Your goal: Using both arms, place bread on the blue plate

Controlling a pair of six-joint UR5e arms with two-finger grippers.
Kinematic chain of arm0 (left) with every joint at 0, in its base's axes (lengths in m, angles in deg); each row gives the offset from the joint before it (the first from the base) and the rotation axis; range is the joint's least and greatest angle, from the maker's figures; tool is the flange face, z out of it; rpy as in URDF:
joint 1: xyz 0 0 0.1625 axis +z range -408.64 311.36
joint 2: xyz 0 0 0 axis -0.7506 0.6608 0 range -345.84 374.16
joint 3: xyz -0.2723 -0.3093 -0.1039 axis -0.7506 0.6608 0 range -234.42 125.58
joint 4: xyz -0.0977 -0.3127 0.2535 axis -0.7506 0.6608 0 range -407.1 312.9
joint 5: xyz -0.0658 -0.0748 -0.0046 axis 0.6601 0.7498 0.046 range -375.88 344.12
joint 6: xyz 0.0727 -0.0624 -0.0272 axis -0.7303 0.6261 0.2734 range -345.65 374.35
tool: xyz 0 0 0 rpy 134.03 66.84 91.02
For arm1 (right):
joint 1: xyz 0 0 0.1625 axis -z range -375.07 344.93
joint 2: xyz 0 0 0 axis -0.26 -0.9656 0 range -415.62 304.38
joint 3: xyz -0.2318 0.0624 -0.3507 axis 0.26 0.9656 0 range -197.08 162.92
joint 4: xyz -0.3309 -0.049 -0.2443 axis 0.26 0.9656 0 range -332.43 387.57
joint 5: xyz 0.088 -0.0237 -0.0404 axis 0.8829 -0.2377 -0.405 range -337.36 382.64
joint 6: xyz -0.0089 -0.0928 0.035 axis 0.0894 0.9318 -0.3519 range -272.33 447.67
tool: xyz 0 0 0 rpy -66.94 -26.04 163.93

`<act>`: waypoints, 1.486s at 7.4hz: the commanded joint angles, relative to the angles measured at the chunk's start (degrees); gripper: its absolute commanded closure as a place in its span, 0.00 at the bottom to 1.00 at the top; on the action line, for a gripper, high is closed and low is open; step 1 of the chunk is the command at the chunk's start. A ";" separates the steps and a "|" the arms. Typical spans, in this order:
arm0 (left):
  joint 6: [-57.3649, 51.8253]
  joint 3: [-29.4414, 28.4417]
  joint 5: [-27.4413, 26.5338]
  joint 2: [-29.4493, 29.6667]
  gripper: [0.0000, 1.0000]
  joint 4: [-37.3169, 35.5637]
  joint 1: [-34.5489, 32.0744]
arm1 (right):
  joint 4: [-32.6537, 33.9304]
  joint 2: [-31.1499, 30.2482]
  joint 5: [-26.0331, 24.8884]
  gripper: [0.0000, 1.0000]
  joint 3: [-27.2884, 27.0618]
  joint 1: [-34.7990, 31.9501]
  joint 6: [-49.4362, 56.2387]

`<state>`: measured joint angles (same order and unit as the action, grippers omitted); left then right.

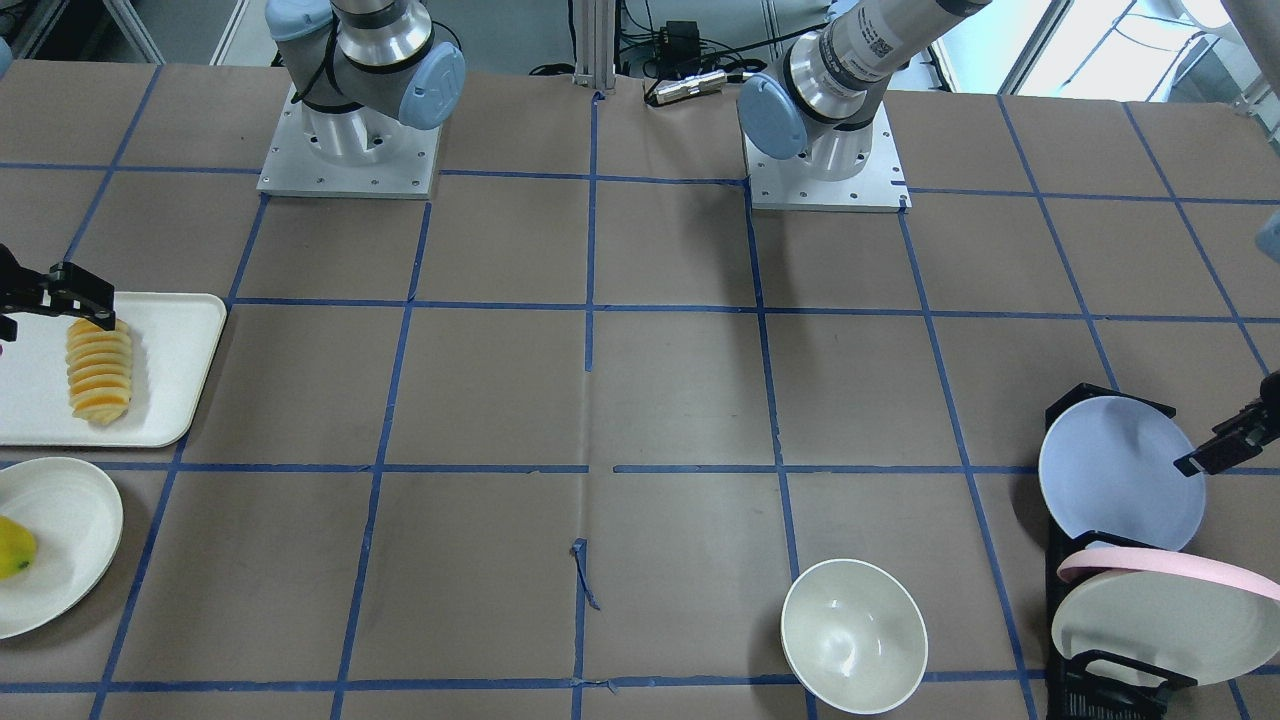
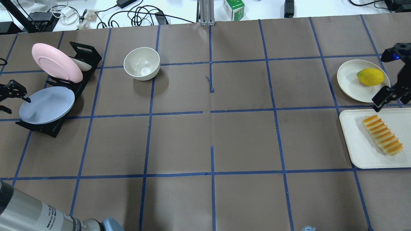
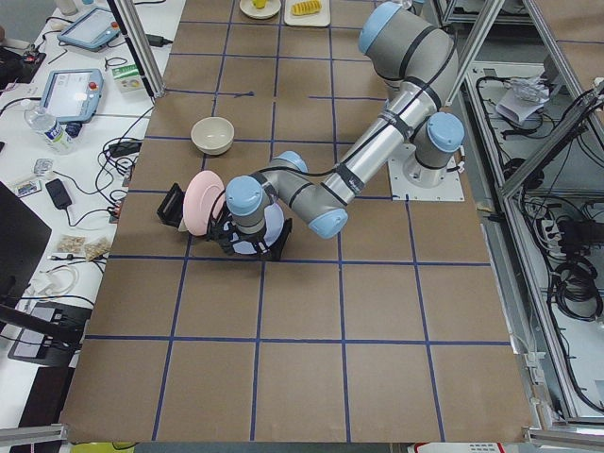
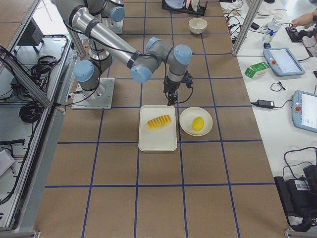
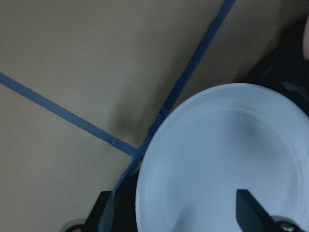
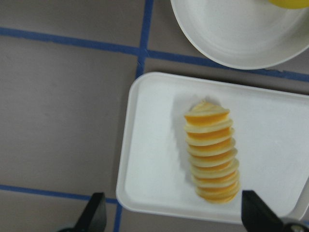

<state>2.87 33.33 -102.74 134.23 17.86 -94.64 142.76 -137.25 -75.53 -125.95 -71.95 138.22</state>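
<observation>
Next, my right gripper grips the bread across its middle (image 1: 98,371) to keep it level. The loaf is long, with ends reaching far out.
The bread (image 2: 382,134), a ridged yellow-orange loaf, lies on a white tray (image 2: 356,150) at the table's right end; it also shows in the front view (image 1: 98,370) and the right wrist view (image 6: 212,152). My right gripper (image 2: 380,104) is open and empty above the tray's far edge, beside the loaf's end (image 1: 48,318). The blue plate (image 2: 48,106) stands tilted in a black rack (image 2: 85,53) at the left end. My left gripper (image 2: 16,105) is open at the plate's left rim. In the left wrist view the plate (image 5: 227,159) has its rim between the two fingertips (image 5: 251,212).
A pink plate (image 2: 56,62) stands in the same rack behind the blue one. A cream bowl (image 2: 141,63) sits to the rack's right. A cream plate (image 2: 348,80) with a yellow fruit (image 2: 370,76) sits just beyond the tray.
</observation>
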 commanded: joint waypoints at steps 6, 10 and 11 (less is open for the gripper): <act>-4.67 1.55 -0.24 -1.24 1.00 4.53 1.96 | 19.99 6.57 0.70 0.00 -10.25 6.61 21.78; -8.45 0.49 -0.24 -6.24 1.00 18.60 1.97 | 14.65 8.87 0.43 0.00 -9.51 6.61 20.47; -9.16 0.67 -0.15 -7.65 1.00 19.93 1.53 | 13.84 8.86 0.43 0.00 -9.17 6.61 20.46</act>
<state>-5.08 33.95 -102.94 128.45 35.21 -92.64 158.32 -128.40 -75.06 -135.26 -65.34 158.97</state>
